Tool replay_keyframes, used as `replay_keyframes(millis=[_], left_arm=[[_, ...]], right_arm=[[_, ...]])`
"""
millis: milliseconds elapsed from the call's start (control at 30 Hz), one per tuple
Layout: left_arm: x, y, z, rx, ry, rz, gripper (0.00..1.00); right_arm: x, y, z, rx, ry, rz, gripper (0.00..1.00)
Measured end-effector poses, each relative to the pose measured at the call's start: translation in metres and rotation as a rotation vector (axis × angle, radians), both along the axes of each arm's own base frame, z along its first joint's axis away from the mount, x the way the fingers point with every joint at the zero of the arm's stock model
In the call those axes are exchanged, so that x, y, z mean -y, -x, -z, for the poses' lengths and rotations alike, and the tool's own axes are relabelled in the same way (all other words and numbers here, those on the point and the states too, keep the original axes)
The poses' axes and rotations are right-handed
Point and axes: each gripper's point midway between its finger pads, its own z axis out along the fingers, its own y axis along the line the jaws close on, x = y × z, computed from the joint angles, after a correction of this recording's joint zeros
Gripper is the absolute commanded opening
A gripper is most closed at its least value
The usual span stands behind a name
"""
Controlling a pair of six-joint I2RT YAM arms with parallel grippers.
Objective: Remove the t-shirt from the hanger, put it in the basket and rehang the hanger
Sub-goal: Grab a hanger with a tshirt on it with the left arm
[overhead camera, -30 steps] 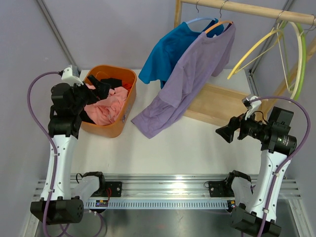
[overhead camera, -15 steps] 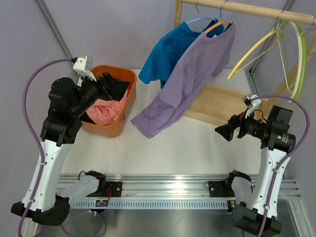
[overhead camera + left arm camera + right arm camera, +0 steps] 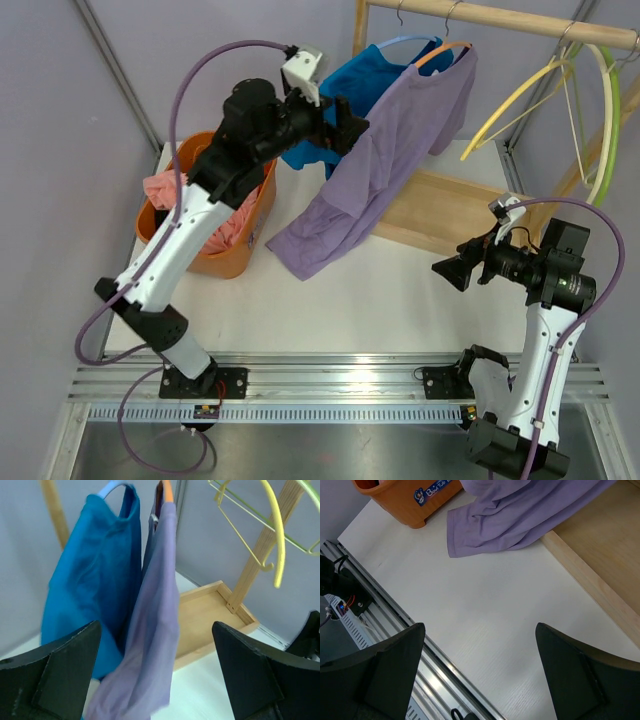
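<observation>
The left gripper grabs the purple t-shirt's near shoulder (image 3: 392, 101) (image 3: 167, 574) over the orange hanger's arm next. The orange hanger's middle, just below the hook, stays free for my right gripper to grab later.
A purple t-shirt (image 3: 385, 165) hangs on an orange hanger (image 3: 445, 50) from the wooden rail (image 3: 500, 18); its hem trails onto the table. A blue t-shirt (image 3: 345, 100) hangs behind it on a light blue hanger (image 3: 400, 42). My left gripper (image 3: 345, 125) is open and raised, right in front of both shirts, holding nothing. In the left wrist view the purple shirt (image 3: 157, 630) and blue shirt (image 3: 95, 585) hang between the open fingers (image 3: 60, 675). My right gripper (image 3: 450, 270) is open and empty over the table, right of the purple hem (image 3: 520, 520).
An orange tub (image 3: 235, 245) of clothes stands at the left. A wooden tray base (image 3: 455, 210) lies under the rail. Empty yellow and green hangers (image 3: 560, 95) hang at the right. An aluminium rail (image 3: 330, 385) runs along the near edge.
My left arm has swung up and right from above the orange tub to the hanging shirts. The right arm has barely moved.
</observation>
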Motion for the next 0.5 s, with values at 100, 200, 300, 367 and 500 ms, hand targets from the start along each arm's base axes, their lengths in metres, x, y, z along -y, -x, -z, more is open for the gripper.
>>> replay_keyframes(millis=[100, 200, 300, 367, 500], left_arm=[[0.034, -0.028, 0.011, 0.028, -0.029, 0.019, 0.91], [0.051, -0.051, 0.028, 0.044, -0.047, 0.016, 0.91], [0.065, -0.068, 0.037, 0.059, -0.048, 0.017, 0.89], [0.072, -0.076, 0.033, 0.083, -0.037, 0.020, 0.88], [0.084, -0.080, 0.012, 0.154, 0.008, 0.032, 0.84]], right_arm=[[0.000, 0.000, 0.000, 0.002, -0.001, -0.005, 0.99], [-0.001, -0.001, 0.000, 0.001, -0.006, -0.013, 0.99], [-0.001, -0.002, 0.001, -0.003, -0.010, -0.019, 0.99], [-0.001, -0.002, 0.002, -0.010, -0.011, -0.020, 0.99], [-0.001, -0.002, 0.003, -0.007, -0.008, -0.023, 1.00]])
